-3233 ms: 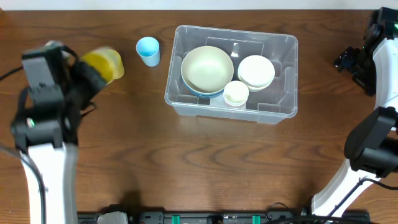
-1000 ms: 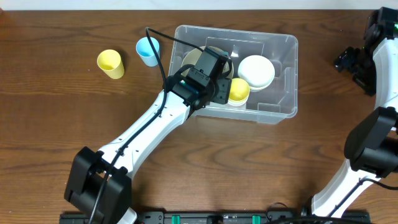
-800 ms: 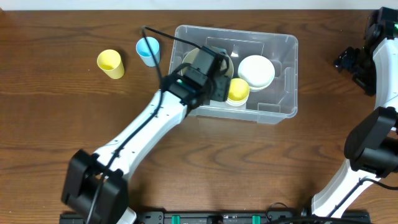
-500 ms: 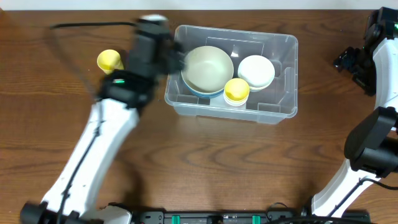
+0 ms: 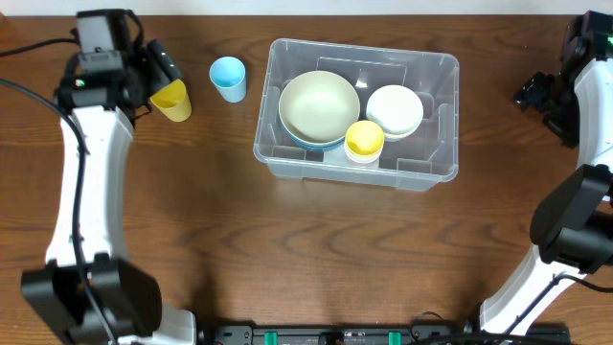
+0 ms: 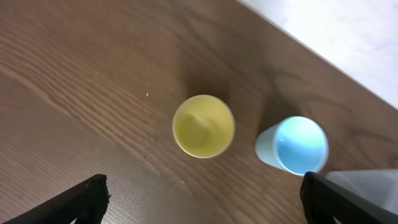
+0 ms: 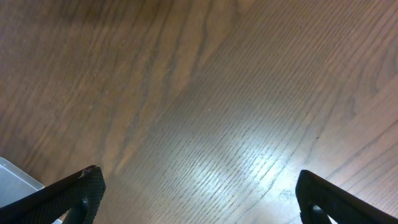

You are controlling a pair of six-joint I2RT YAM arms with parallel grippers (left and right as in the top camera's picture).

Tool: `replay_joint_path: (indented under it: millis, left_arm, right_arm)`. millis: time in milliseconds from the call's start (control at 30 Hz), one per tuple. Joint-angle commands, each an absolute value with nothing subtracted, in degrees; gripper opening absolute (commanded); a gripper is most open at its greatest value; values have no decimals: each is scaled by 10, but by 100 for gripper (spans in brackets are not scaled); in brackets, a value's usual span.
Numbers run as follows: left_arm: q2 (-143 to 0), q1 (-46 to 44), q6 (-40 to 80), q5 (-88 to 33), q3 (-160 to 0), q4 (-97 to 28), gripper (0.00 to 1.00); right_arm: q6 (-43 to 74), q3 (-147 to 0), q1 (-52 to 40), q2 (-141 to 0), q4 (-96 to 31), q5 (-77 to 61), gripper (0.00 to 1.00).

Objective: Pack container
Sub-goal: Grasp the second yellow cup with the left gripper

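The standalone yellow cup should be set upright into the container [image 5: 438, 146], so next the left gripper should grab the cup's side at the rim, with one finger inside and one outside.
The clear container [image 5: 438, 146] stands at the back middle of the table. It holds a large pale green bowl [image 5: 319, 105], a white bowl [image 5: 395, 108] and a yellow cup [image 5: 365, 140] nested in a small white cup. Left of it stand a blue cup [image 5: 228, 77] and a second yellow cup [image 5: 172, 100], both upright. My left gripper [image 5: 158, 69] hovers open over that yellow cup [image 6: 203, 126], the blue cup [image 6: 292, 144] beside it, nothing between the fingers [image 6: 86, 198]. My right gripper [image 5: 536, 94] is open and empty over bare wood at the far right [image 7: 202, 199].
The container's corner shows at the lower right of the left wrist view [image 6: 367, 186] and at the lower left of the right wrist view [image 7: 13, 177]. The table's pale back edge [image 6: 336, 31] runs just behind the cups.
My left arm left a yellow cup inside the container, opened, and swung out to the far left over the yellow cup on the table. The right arm has not moved.
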State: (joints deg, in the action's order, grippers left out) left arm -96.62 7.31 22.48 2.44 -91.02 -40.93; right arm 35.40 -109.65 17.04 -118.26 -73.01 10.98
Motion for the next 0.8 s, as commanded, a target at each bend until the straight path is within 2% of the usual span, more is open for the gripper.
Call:
replay_joint_path:
  millis: [0, 767]
  left_arm:
    - [-1011, 91, 230, -11, -925, -411, 98]
    - [-1177, 118, 230, -11, -925, -373, 98]
  right_arm:
    - [360, -1094, 173, -1180, -730, 118, 99]
    - [360, -1094, 173, -1180, -730, 118, 99]
